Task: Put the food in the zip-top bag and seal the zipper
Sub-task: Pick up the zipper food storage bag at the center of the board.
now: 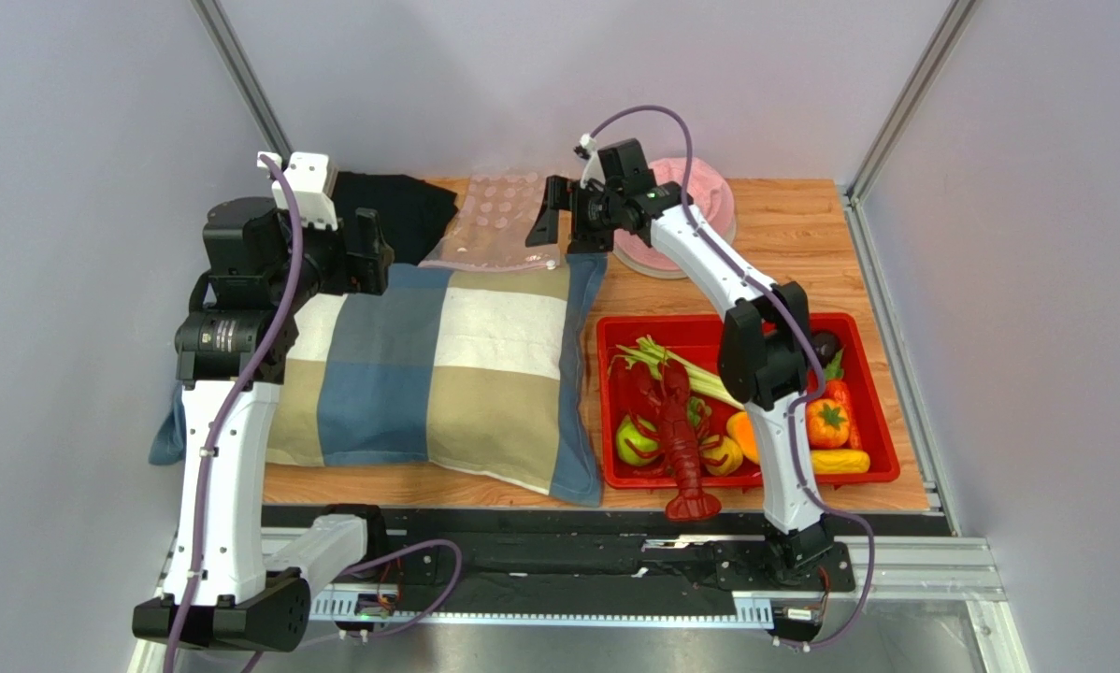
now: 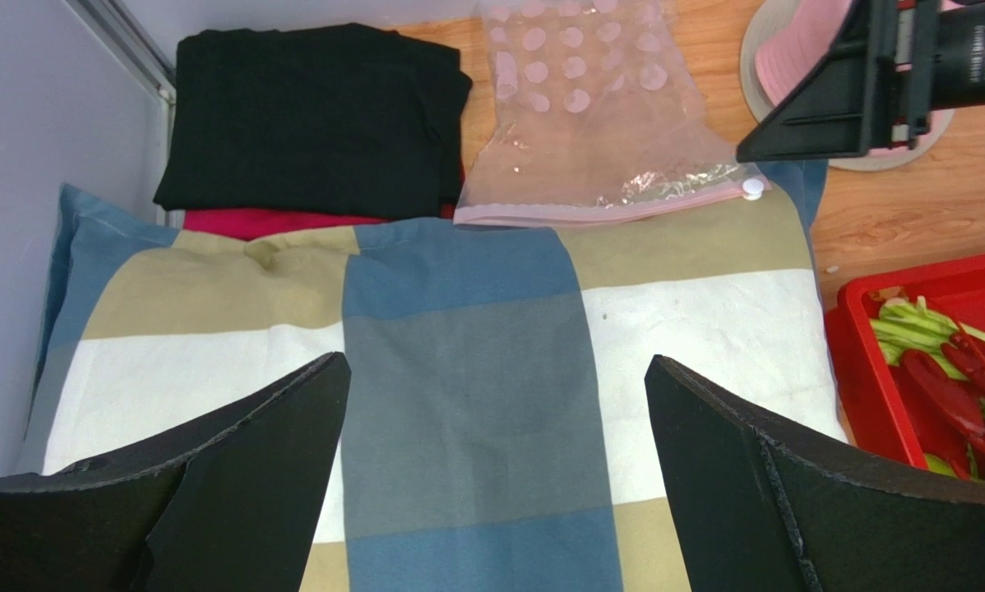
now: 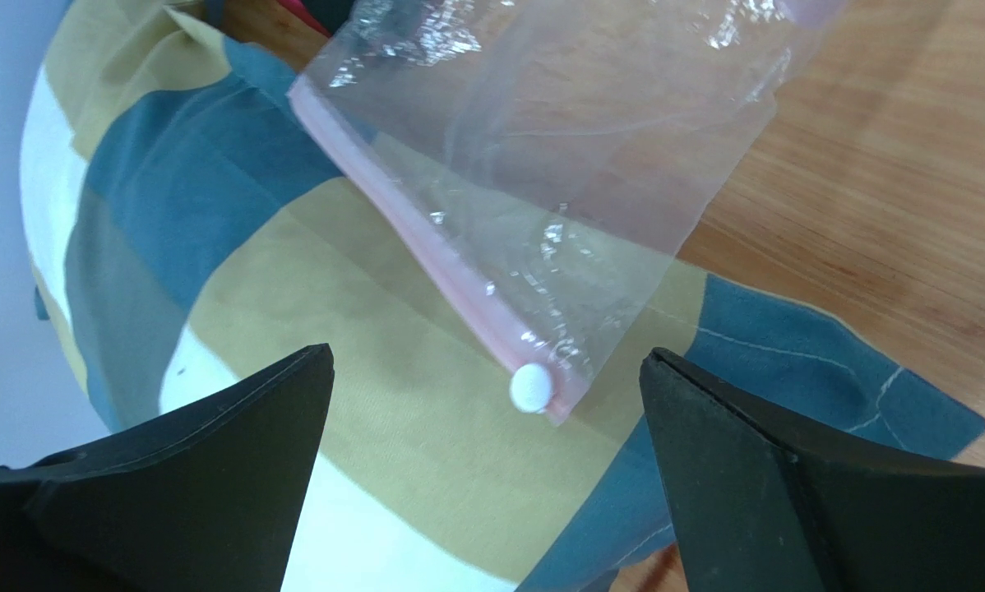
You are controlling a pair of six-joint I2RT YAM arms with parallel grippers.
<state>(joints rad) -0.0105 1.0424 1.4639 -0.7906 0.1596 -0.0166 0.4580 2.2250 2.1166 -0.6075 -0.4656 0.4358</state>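
The zip-top bag should next be grabbed by its slider corner [image 1: 553, 264] [image 3: 538, 389] with my right gripper. The rest of the pink zipper then stays free for my left gripper.
The clear dotted zip-top bag [image 1: 503, 218] lies flat at the back of the table, its mouth edge resting on the far edge of the pillow. Its zipper is a pink strip [image 3: 423, 234] with a white slider [image 3: 531, 387] at the right end; both also show in the left wrist view [image 2: 609, 210]. My right gripper [image 3: 485, 407] is open, hovering just above the slider corner [image 1: 559, 218]. My left gripper [image 1: 369, 253] is open and empty above the pillow's left part [image 2: 498, 407]. The red lobster [image 1: 685, 435], celery [image 1: 678, 368] and green apple [image 1: 636, 442] lie in the red tray. I cannot make out the grapes.
A checked pillow [image 1: 439, 365] fills the table's left half. The red tray [image 1: 861, 386], holding other toy foods too, stands at the right front. A pink hat [image 1: 706, 196] sits behind the right gripper. A folded black cloth [image 1: 404, 211] lies left of the bag.
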